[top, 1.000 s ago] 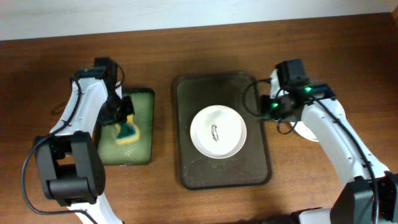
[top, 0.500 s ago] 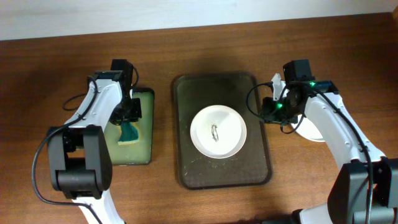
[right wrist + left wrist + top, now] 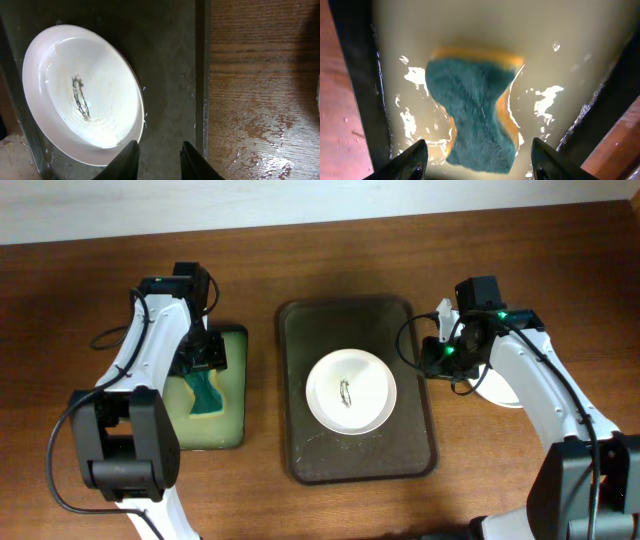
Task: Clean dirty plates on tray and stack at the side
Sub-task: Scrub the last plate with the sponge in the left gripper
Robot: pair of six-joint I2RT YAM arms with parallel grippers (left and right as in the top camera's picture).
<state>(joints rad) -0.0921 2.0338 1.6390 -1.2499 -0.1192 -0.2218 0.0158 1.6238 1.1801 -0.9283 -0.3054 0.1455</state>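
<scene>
I will next grab the sponge across its narrow middle (image 3: 203,388) (image 3: 476,112) with my left gripper, green side on top, so the yellow underside stays free to wipe plates.
One white plate (image 3: 350,391) with a dark smear in its centre lies in the middle of the dark tray (image 3: 300,325). The right wrist view has the same plate (image 3: 85,95) at the left and the tray floor (image 3: 167,75) beside it. My right gripper (image 3: 430,360) hovers over the tray's right rim; its jaws (image 3: 159,159) stand a little apart with nothing between them, just right of the plate's edge. My left gripper (image 3: 207,363) is open above the green-and-yellow sponge (image 3: 475,115), which lies loose between the fingers (image 3: 410,161).
The sponge (image 3: 205,393) rests in a small black-rimmed tray (image 3: 236,340) with wet yellowish inside, left of the big tray. Part of another white plate (image 3: 497,393) shows on the wet wooden table under my right arm. A pale wall runs along the back.
My left gripper has opened above the sponge in the small tray. My right gripper has shifted slightly right and narrowed a little.
</scene>
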